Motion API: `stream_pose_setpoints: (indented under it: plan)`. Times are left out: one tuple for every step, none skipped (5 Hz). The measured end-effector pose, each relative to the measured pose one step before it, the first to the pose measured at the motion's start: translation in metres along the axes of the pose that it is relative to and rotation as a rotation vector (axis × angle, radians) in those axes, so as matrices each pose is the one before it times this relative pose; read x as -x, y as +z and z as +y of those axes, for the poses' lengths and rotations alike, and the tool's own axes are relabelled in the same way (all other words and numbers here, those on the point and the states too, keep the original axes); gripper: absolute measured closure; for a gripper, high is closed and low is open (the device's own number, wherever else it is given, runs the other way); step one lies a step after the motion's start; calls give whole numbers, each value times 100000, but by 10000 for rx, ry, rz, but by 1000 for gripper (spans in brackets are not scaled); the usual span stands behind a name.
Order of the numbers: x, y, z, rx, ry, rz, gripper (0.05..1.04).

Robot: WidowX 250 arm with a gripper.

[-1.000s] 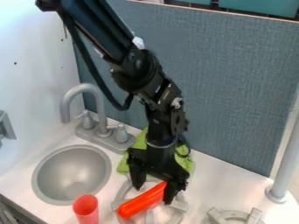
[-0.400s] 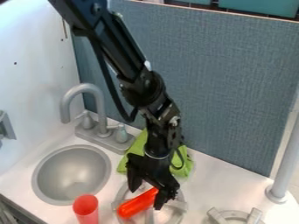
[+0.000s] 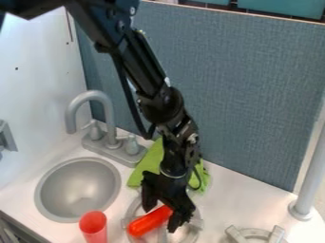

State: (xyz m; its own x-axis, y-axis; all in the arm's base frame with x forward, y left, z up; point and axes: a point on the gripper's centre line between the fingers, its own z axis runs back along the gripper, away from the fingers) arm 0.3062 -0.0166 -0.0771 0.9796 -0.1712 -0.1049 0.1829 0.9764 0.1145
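Observation:
I should next use my gripper to grab the long orange-red object by its upper slanted end, to empty the grey stove burner (image 3: 195, 222).
The black gripper (image 3: 160, 220) hangs over a grey stove burner (image 3: 195, 222) at the bottom centre, its two fingers apart. An orange-red elongated object (image 3: 147, 223) lies at a slant on the burner, its upper right end between the fingers; whether they press on it I cannot tell. Behind the gripper a green cloth (image 3: 151, 163) lies on the counter, partly hidden by the arm. A red cup (image 3: 93, 227) stands left of the burner.
A round grey sink (image 3: 77, 190) is at the left, with a grey faucet (image 3: 95, 96) behind it. Another burner (image 3: 255, 234) is at the lower right, near a grey post (image 3: 310, 175). A blue-grey panel (image 3: 241, 90) stands behind the counter.
The gripper has moved slightly down and toward the camera, its right finger further left and lower along the orange-red object. The upper arm has swung right. The object has stayed about where it was.

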Motion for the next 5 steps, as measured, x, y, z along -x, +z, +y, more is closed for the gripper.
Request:
stream_pose_setpoints:
  plan:
    - [-424,-1209,1013,109,465,464,135]
    - [-871,-137,-137,100,-42,11,379]
    - [75,-28,-273,203,-143,26,518]
    - [1595,675,-621,369,215,54,519]
    - [980,5207,-1774,-35,501,-1243,519]
